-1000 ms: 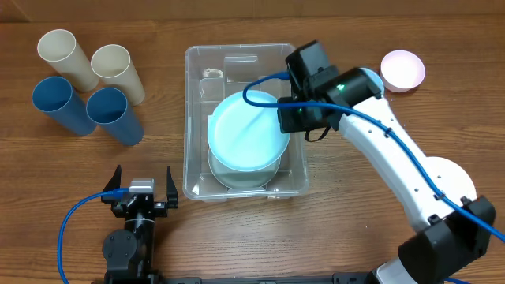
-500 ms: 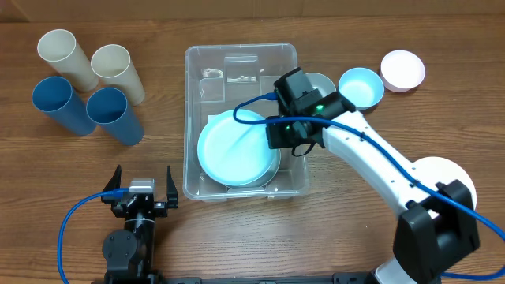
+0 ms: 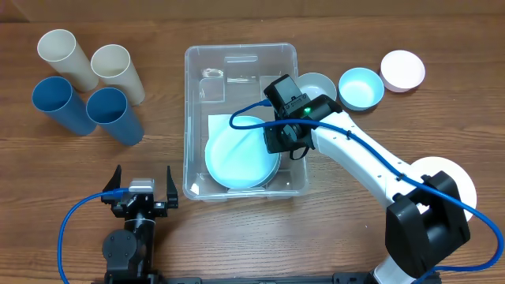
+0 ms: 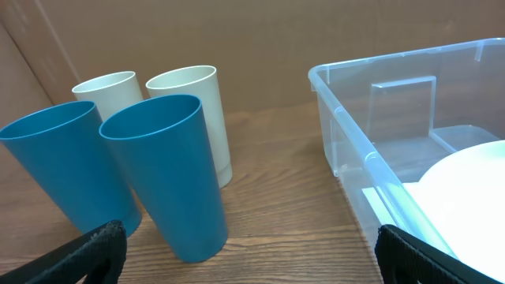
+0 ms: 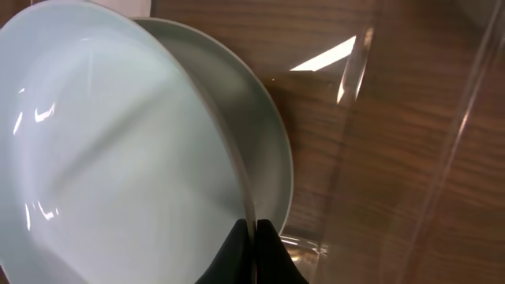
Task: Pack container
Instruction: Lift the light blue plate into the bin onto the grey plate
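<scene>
The light blue plate tilts low over the grey plate in the bin and would settle onto the grey plate. It is now time for my right gripper to open.
The clear container (image 3: 189,118) stands mid-table; its near wall shows in the left wrist view (image 4: 347,134). My right gripper (image 3: 278,142) reaches into it and is shut on the rim of a light blue plate (image 3: 237,154). The plate is tilted and rests low in the bin over a grey plate (image 3: 270,178). In the right wrist view the fingers (image 5: 254,237) pinch the blue plate's (image 5: 118,142) edge, with the grey plate (image 5: 264,142) right behind it. My left gripper (image 3: 142,180) is open and empty near the front edge, left of the bin (image 4: 252,252).
Two cream cups (image 3: 63,55) (image 3: 117,69) and two blue cups (image 3: 59,104) (image 3: 114,114) lie at the back left. A grey bowl (image 3: 319,83), a light blue bowl (image 3: 361,87) and a pink bowl (image 3: 402,69) sit right of the bin. A white plate (image 3: 458,177) lies under the right arm.
My right gripper has carried the light blue plate down and to the left, deeper into the container, onto the grey plate. The left arm has not moved.
</scene>
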